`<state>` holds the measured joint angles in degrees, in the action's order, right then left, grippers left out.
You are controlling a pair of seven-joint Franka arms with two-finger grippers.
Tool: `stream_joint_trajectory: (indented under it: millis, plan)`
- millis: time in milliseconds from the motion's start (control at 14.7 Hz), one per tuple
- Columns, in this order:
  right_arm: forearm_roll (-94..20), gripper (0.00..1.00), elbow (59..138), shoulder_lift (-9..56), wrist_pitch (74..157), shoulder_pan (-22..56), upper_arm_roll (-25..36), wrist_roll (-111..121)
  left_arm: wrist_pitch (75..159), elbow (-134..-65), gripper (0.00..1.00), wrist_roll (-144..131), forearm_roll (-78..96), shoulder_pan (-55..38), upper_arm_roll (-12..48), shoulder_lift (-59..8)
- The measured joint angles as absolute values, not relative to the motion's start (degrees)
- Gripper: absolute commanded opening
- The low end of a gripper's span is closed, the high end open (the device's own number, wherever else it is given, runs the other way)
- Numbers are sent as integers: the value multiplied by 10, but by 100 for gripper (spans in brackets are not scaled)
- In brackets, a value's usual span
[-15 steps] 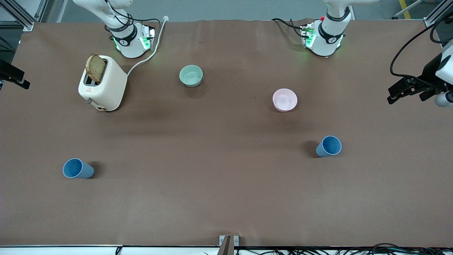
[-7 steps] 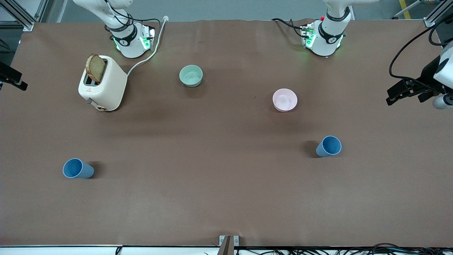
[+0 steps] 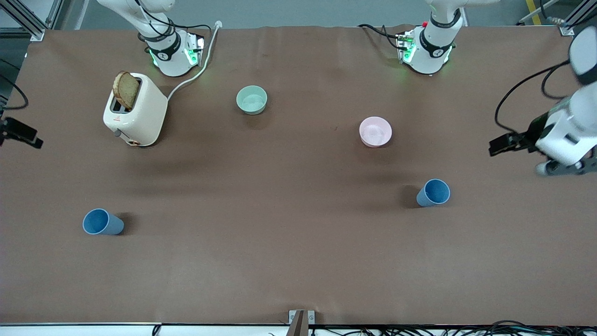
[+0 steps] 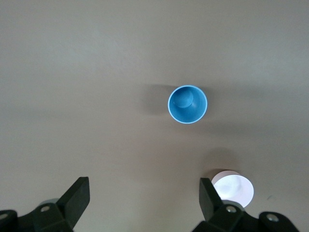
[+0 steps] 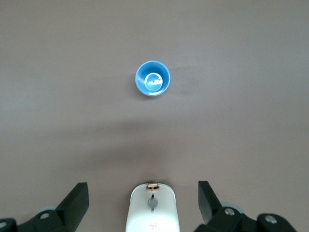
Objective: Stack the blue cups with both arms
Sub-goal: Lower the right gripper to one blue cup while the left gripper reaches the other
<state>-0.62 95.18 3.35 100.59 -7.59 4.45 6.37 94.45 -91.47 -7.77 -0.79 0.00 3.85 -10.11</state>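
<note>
The blue cup nearer the toaster should be stacked with the other blue cup [image 3: 433,192], so my right gripper will next grab it by its rim [image 3: 96,210].
Two blue cups stand upright and apart on the brown table. One [image 3: 433,192] is toward the left arm's end, the other [image 3: 102,222] toward the right arm's end. My left gripper [image 3: 501,145] hangs high over the table's left-arm end, open and empty. Its wrist view shows its open gripper [image 4: 143,200] and the cup [image 4: 188,104] below. My right gripper [image 3: 23,133] hangs high over the table edge at the right arm's end, open and empty. Its wrist view shows its open gripper [image 5: 143,200] and the other cup [image 5: 152,79].
A cream toaster [image 3: 135,109] with a bread slice [image 3: 126,89] stands near the right arm's base and shows in the right wrist view [image 5: 152,208]. A mint-green bowl [image 3: 252,99] and a pink bowl [image 3: 375,131] sit farther from the front camera than the cups. The pink bowl also shows in the left wrist view [image 4: 232,188].
The left gripper has come almost straight down a little. The right gripper has shifted a little along the table edge. Cups and bowls have not moved.
</note>
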Motion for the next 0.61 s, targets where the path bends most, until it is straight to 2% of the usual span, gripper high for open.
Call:
stream_joint_trajectory:
  millis: [614]
  plan:
    - [-8,99,976,202,1237,-88,44,64,1049,-913,100,-77,-9,-2,40,-255]
